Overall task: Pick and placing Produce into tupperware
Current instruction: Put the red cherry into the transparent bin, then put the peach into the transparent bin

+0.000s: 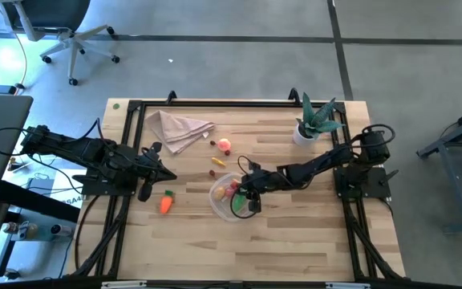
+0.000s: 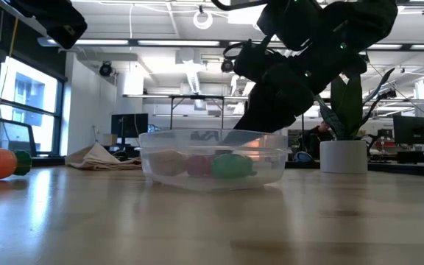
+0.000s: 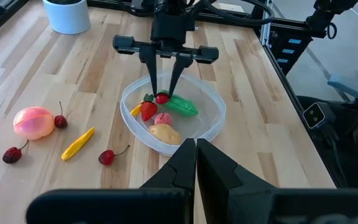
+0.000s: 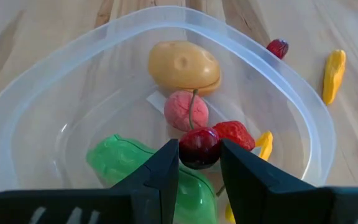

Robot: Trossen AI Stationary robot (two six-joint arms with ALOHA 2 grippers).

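Observation:
I need to let go of the dark red cherry (image 4: pixel 199 147) with my right gripper, because the cherry is over the strawberry and pepper inside the tupperware.
The clear round tupperware (image 1: pixel 223 201) stands mid-table and holds a tan potato (image 4: pixel 184 65), a pink fruit (image 4: pixel 187 110), a strawberry (image 4: pixel 235 134), a green pepper (image 4: pixel 132 163) and a yellow piece (image 4: pixel 264 143). My right gripper (image 4: pixel 199 163) reaches into it from the table's right, shut on a dark red cherry (image 4: pixel 199 147). My left gripper (image 3: pixel 196 152) waits shut, left of the tupperware. An orange carrot (image 1: pixel 165 203) lies on the table near my left gripper. A peach (image 3: pixel 33 121), a yellow piece (image 3: pixel 78 143) and loose cherries (image 3: pixel 107 157) lie beyond the tupperware. My right gripper pinches the cherry's round body (image 4: pixel 199 149) between its two fingertips (image 3: pixel 154 87). The fingers slant down from the table's right side into the tupperware. The cherry sits just over the strawberry and pepper, its stem (image 4: pixel 193 106) pointing away from the fingers; whether it rests on them I cannot tell.
A beige napkin (image 1: pixel 179 128) lies at the far left of the table. A spiky green plant in a white pot (image 1: pixel 311 124) stands at the far right. A black frame (image 1: pixel 215 103) runs along the table's edges. Bare wood lies toward the near edge.

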